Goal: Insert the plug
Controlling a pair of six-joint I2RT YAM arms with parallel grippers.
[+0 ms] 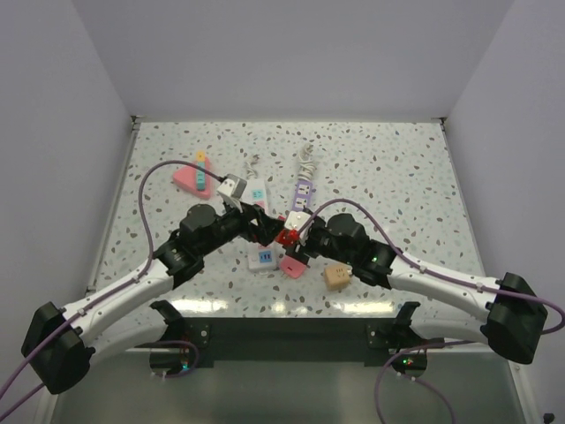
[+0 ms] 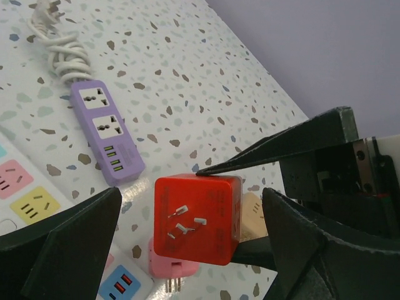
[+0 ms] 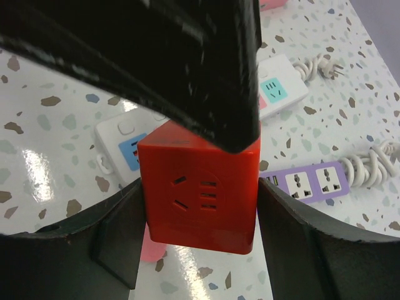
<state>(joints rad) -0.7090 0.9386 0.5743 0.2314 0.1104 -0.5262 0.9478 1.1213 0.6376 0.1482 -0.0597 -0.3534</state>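
Observation:
My left gripper grabs the red cube's free sides from its prong side next, leaving its socket end for my right gripper to regrip and insert.
A red cube plug (image 1: 286, 236) hangs above the table's middle. In the left wrist view the red cube (image 2: 197, 215) shows its metal prongs, and the right arm's black fingers (image 2: 269, 150) clamp it above and below. In the right wrist view the cube (image 3: 200, 187) shows its socket face, with my right gripper (image 3: 199, 209) shut on its sides. My left gripper (image 2: 190, 212) is open, its fingers standing apart on either side of the cube without touching it. Both grippers meet in the top view, left (image 1: 265, 228) and right (image 1: 300, 231). A purple power strip (image 1: 303, 188) lies behind.
On the table lie a white strip with coloured sockets (image 1: 254, 188), a pink triangular strip (image 1: 190, 177), a pink plug (image 1: 292, 265) and a tan cube (image 1: 336, 276). The purple strip's cord (image 2: 59, 44) is coiled.

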